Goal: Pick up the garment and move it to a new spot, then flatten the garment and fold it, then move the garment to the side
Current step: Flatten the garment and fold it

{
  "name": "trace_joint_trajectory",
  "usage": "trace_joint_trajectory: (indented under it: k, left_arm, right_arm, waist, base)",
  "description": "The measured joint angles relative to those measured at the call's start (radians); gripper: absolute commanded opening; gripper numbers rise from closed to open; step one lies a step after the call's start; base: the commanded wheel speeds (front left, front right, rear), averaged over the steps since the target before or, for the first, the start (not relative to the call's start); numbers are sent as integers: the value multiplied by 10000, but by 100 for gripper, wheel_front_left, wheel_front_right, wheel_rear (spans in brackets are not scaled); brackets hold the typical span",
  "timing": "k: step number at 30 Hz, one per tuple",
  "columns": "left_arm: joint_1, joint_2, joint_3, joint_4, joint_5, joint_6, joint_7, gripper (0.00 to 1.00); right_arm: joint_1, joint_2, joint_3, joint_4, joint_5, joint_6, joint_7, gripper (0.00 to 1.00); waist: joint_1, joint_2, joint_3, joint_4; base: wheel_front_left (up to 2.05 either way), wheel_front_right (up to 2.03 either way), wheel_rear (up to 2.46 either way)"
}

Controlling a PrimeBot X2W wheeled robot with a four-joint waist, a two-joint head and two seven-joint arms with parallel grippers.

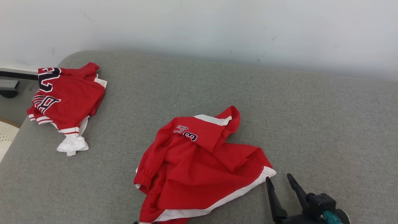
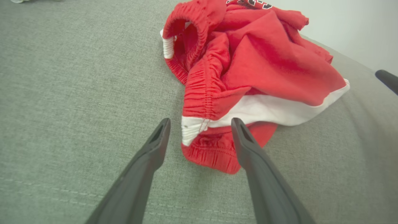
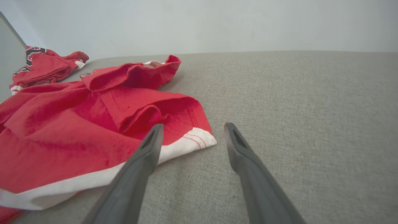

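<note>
The white-banded corner of the gathered waistband (image 2: 194, 128) stands up while the red garment lies slack, so my left gripper should grab the garment by that corner next.
The garment (image 1: 199, 161) is a pair of red shorts with white trim and a dark number print, lying crumpled on the grey cushion (image 1: 295, 112). In the left wrist view my left gripper (image 2: 200, 119) is open. Its fingers straddle the gathered waistband corner of the garment (image 2: 255, 62), which rests on the cushion and is not pinched. My right gripper (image 1: 278, 178) is open with the garment's white-hemmed corner between its fingertips. In the right wrist view, the right gripper (image 3: 193, 125) has its left finger over the hem of the garment (image 3: 77, 130) and its right finger over bare fabric.
A second red garment (image 1: 65, 99) (image 3: 43, 67) with black-and-white lettering lies at the cushion's far left edge, also seen small at the upper left of the right wrist view. A pale wall (image 1: 217, 25) runs behind. Left of the cushion are a dark stand (image 1: 12, 81) and a woven object (image 1: 6, 133).
</note>
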Motion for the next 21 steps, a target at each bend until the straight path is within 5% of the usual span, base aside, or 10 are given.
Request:
trace_joint_trajectory:
  k: [16,17,18,21]
  left_arm:
    - [-1148,-336,-629,2178,-604,-104,-42,95]
    - [-1240,-362,-696,2297,-646,-104,-42,44]
    - [-1337,-393,-744,2397,-692,-107,-42,0]
    - [-1548,-439,-815,2422,-767,-148,-44,0]
  right_arm:
    - [-2161,6,-100,3728,-1415,0,0,96]
    - [-2183,4,-132,3843,-1475,0,0,40]
    - [-2183,-2,-161,3887,-1476,0,0,0]
    - [-2269,0,-182,3954,-1540,0,2,0]
  waist:
    - [1,0,-17,411]
    - [1,0,-26,444]
    - [1,0,-34,476]
    - [0,0,-75,516]
  base:
    - [0,0,0]
    - [0,0,0]
    - [0,0,0]
    - [0,0,0]
